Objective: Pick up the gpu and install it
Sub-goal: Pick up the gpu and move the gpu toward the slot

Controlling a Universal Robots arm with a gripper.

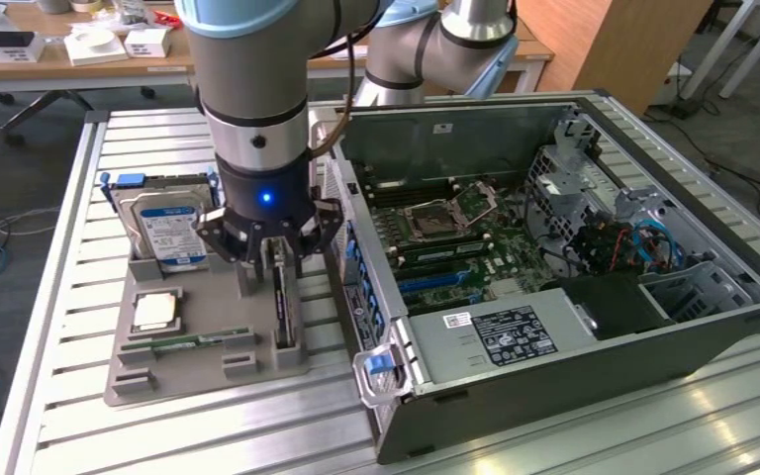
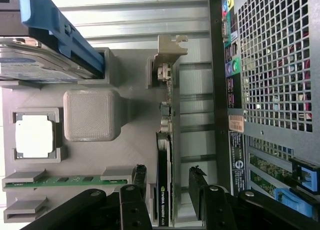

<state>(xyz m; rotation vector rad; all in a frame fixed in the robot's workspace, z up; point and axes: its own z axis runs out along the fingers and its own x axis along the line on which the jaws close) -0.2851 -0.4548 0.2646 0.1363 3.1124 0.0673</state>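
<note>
My fingers are on both sides but stop above the top edge of the GPU's black shroud (image 1: 284, 307), so my gripper needs to go lower before it closes on the GPU.
The gpu (image 2: 164, 190) stands on its edge in a slot of the grey holder tray (image 2: 135, 145), its silver end bracket (image 2: 169, 55) pointing away from the fingers. Its black shroud carries white NVIDIA lettering beside a green logo. My gripper (image 2: 168, 176) is open and straddles the card. One black fingertip (image 2: 139, 172) is on each side, with a gap between each pad and the card. In the exterior view the gripper (image 1: 278, 275) hangs straight down over the gpu (image 1: 284, 317), beside the open computer case (image 1: 552, 327).
The tray also holds a blue-labelled hard drive (image 1: 169, 230), a CPU (image 1: 155, 312) and a RAM stick (image 1: 202, 341). The case's motherboard (image 1: 453, 237) lies exposed at the exterior view's right. The case's perforated rear panel (image 2: 272, 65) stands close beside the card.
</note>
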